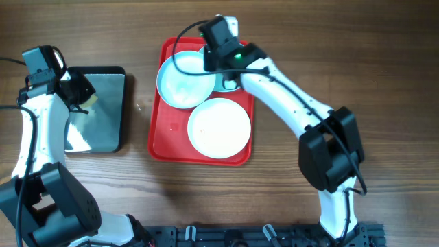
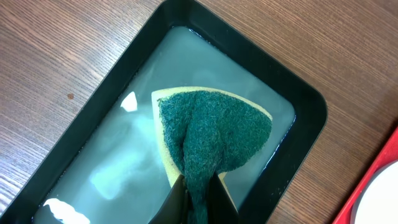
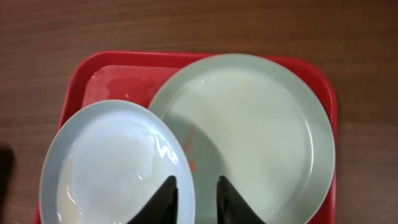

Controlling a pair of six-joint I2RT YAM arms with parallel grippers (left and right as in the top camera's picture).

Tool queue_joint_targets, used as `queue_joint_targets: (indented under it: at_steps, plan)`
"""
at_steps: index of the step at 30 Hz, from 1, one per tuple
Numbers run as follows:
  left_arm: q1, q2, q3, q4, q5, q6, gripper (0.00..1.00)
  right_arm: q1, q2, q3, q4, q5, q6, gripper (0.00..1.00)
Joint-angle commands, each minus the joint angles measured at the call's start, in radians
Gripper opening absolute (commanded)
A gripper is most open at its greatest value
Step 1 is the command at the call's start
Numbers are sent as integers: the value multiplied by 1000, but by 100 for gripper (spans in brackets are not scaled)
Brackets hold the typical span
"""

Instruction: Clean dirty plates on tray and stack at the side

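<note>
Next, my right gripper grabs the wet plate point(image 1: 180, 84) by its rim overlapping the greenish plate, then stacks the wet plate at the side.
The red tray point(image 1: 159, 140) holds three plates. A wet pale turquoise plate point(image 1: 180, 84) lies at its back left, its edge overlapping a second, greenish one point(image 3: 255, 124) that my right arm mostly hides from above. A whiter plate point(image 1: 219, 127) lies at the front. My right gripper point(image 3: 198, 196) is open, its fingers still well above the rim of the wet plate point(image 3: 115, 168). Over at the left, my left gripper point(image 2: 198, 202) is shut on a green and yellow sponge point(image 2: 214, 134) above the black tray point(image 2: 311, 106).
The black tray point(image 1: 103, 71) sits left of the red tray point(image 3: 81, 81) and holds shallow water with bright reflections. Bare wood runs between the two trays, in front of them and to the right of the red tray.
</note>
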Motion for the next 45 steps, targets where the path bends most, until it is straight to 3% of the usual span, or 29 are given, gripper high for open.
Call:
queue_joint_targets:
  at_steps: [1,16,18,22,31,35,41,45]
  plan:
    - [3,-24,14,4,19,42,4,-38,42,-28,-4,-171,60,31]
    - [3,-24,14,8,19,42,4,-42,175,-28,60,-346,6,37]
    - [3,-24,14,8,20,42,4,-42,182,-28,68,-346,5,31]
    - [3,-24,14,8,20,42,4,-42,185,-28,79,-345,5,6]
    - [3,-24,14,6,19,42,4,-45,169,19,77,-341,5,4]
    - [2,-24,14,-1,20,45,4,-46,97,38,56,-237,3,4]
    - [2,-24,12,-3,87,154,4,-41,-35,38,-2,-48,-51,4]
    - [3,-11,12,2,87,331,4,-12,-97,38,-33,64,-97,4]
